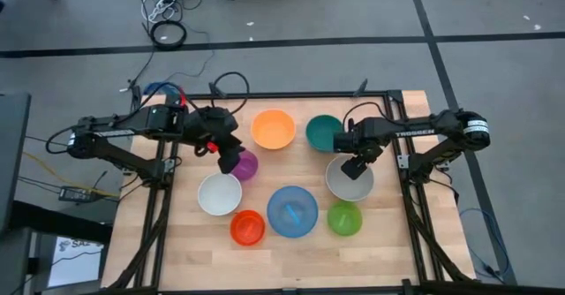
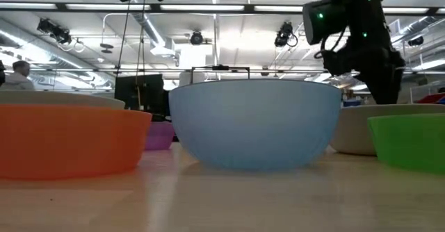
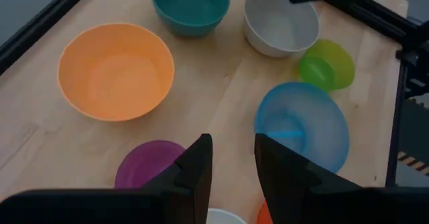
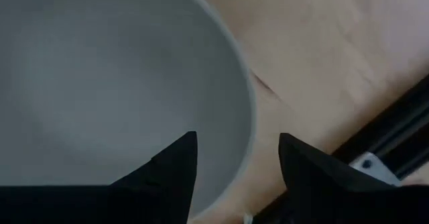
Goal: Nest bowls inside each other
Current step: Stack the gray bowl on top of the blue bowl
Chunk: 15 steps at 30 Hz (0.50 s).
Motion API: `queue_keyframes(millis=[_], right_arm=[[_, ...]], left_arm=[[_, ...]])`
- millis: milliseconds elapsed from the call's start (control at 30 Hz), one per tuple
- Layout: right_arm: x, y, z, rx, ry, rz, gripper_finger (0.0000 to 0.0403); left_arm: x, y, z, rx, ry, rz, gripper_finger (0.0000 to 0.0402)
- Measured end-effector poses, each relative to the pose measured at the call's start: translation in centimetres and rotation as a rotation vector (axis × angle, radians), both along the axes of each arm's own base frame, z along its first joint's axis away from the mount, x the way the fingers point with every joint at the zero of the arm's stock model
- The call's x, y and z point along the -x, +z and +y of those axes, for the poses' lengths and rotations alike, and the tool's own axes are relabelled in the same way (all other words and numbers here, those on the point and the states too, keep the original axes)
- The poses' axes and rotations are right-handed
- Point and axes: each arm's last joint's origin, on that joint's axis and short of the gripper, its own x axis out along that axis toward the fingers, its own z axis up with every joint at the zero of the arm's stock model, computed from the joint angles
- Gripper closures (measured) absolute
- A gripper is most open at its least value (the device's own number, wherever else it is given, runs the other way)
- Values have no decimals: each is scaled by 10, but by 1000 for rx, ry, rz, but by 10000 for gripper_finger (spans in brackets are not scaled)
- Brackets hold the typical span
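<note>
I need to grab the grey bowl by its rim with my right gripper next, so that it can go inside the blue bowl.
Eight bowls stand apart on the wooden table: orange, teal, purple, white, red-orange, blue, green and grey. My right gripper points down, open, over the grey bowl's far rim. One finger is over the bowl's inside and one over the table outside it, with the rim between them and untouched. My left gripper hangs open above the purple bowl, slanting down, with nothing between its fingers.
A black frame rail runs along the table's right edge, close to the grey bowl. Another rail runs along the left edge. Bare wood lies along the near edge. In the low view the blue bowl fills the middle.
</note>
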Motion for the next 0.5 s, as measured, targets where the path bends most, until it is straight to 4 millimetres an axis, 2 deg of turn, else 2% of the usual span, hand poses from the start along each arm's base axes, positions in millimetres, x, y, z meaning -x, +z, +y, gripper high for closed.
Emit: queue_keyframes(millis=[333, 400, 500], right_arm=[[5, -32, 1, -30, -22, -53, 220], [8, -35, -1, -43, -26, -42, 246], [9, -36, -3, -55, -28, -40, 323]], left_arm=[[-1, 1, 0, 2, 14, -15, 280], [-1, 1, 0, 2, 14, -15, 280], [-1, 1, 0, 2, 14, -16, 280]])
